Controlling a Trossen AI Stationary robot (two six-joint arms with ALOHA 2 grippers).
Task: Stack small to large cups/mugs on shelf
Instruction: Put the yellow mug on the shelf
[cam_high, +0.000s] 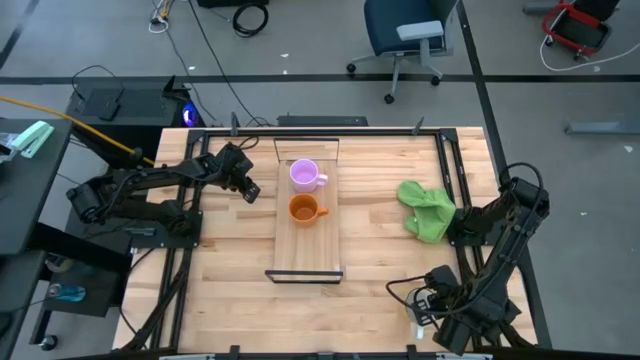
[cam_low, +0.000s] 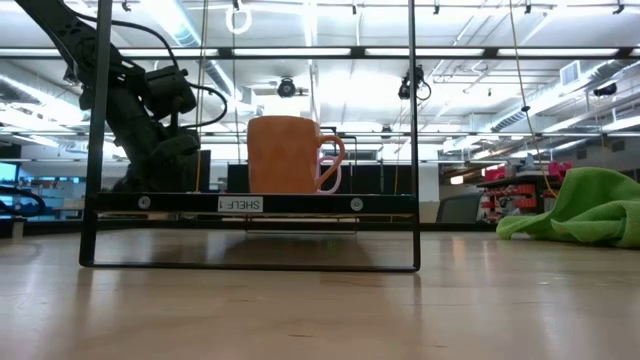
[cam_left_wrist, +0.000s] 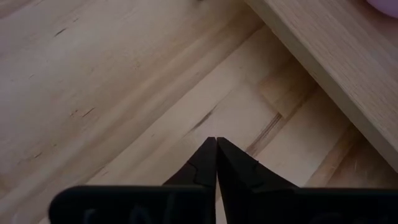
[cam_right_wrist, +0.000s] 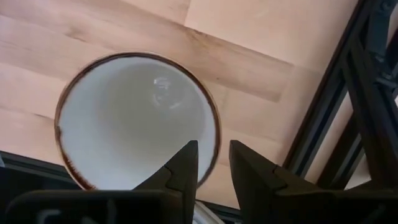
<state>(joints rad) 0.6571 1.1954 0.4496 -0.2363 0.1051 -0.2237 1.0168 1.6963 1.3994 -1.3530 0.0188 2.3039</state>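
Observation:
I'll next grab the white mug by its brown rim (cam_right_wrist: 216, 140) with my right gripper, to stack it beside the orange mug on the shelf.
The shelf (cam_high: 308, 250) lies mid-table. On it stand the light purple mug (cam_high: 304, 175), toward the far end, and the orange mug (cam_high: 303, 209) just nearer; the orange mug (cam_low: 288, 155) stands near the middle of the low view. My left gripper (cam_high: 248, 188) is shut and hovers over bare table by the shelf's left edge (cam_left_wrist: 336, 56). My right gripper (cam_right_wrist: 214, 158) is open at the table's near right corner (cam_high: 432, 300), over the white mug (cam_right_wrist: 134, 124), which stands upright. One finger is inside its brown rim and one outside. My right gripper comes at the white mug from above, astride its rim (cam_right_wrist: 216, 134). Bare table shows between the rim and the outer finger (cam_right_wrist: 245, 168). Whether the inner finger (cam_right_wrist: 186, 165) touches the mug's wall I cannot tell.
A crumpled green cloth (cam_high: 425, 208) lies on the table right of the shelf, between it and my right arm. Black frame rails (cam_right_wrist: 348, 112) run close beside the white mug at the table's right edge. Bare wood lies left of the shelf and along the near edge.

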